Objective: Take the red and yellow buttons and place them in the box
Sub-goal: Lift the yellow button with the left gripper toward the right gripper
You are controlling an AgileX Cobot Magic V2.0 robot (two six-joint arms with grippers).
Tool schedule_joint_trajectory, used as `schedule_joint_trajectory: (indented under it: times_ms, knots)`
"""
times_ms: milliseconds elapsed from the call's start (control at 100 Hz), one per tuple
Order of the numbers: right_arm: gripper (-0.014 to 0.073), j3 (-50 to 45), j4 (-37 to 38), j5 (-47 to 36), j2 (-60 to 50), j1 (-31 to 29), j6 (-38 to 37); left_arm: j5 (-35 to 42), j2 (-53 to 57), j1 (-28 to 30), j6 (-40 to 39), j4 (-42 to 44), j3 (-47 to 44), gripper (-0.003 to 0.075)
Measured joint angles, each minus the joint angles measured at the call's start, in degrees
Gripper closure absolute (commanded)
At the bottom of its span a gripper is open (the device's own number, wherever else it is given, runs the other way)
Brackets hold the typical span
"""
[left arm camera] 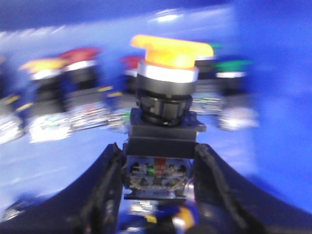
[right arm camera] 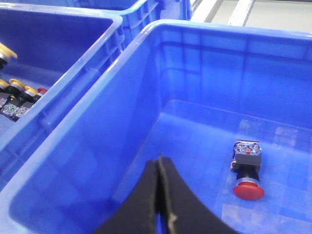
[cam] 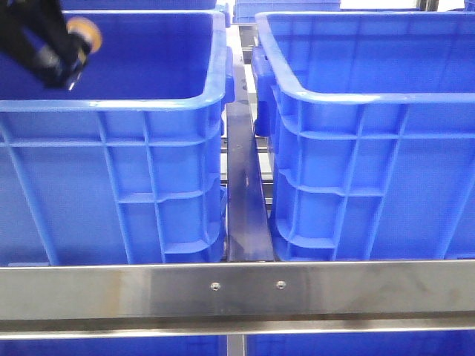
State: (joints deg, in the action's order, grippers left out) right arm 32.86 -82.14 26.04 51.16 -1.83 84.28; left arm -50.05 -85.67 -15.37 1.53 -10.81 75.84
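Note:
The yellow button would drop if my left gripper opened now, above the blurred buttons in the left wrist view; it should keep holding on and move about 17 cm across, toward my right gripper, and about 3 cm up first, then let go.
My left gripper [left arm camera: 158, 163] is shut on a yellow button [left arm camera: 168, 53], a mushroom-headed push button with a black body, held by its contact block. In the front view this gripper [cam: 68, 52] hangs over the left blue box [cam: 126, 159] with the yellow button [cam: 83, 31] showing at its tip. Below it, blurred, lie several more buttons with red [left arm camera: 80, 54], yellow [left arm camera: 41, 66] and green [left arm camera: 233, 66] heads. My right gripper [right arm camera: 160, 168] is shut and empty over the right blue box [right arm camera: 122, 107]. A red button [right arm camera: 246, 170] lies on that box's floor.
The two blue boxes stand side by side with a metal rail [cam: 243, 185] between them and a steel crossbar [cam: 237, 289] in front. The right blue box [cam: 371, 148] has high walls. More buttons [right arm camera: 14, 95] show in the left box in the right wrist view.

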Motion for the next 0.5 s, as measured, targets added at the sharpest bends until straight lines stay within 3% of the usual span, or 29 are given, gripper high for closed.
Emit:
schedule_joint_trajectory:
  times_ms: [500]
  knots:
    - [0.0662, 0.00, 0.00, 0.12, 0.00, 0.00, 0.00, 0.28, 4.03, -17.66, 20.76, -5.23, 0.00, 0.0650]
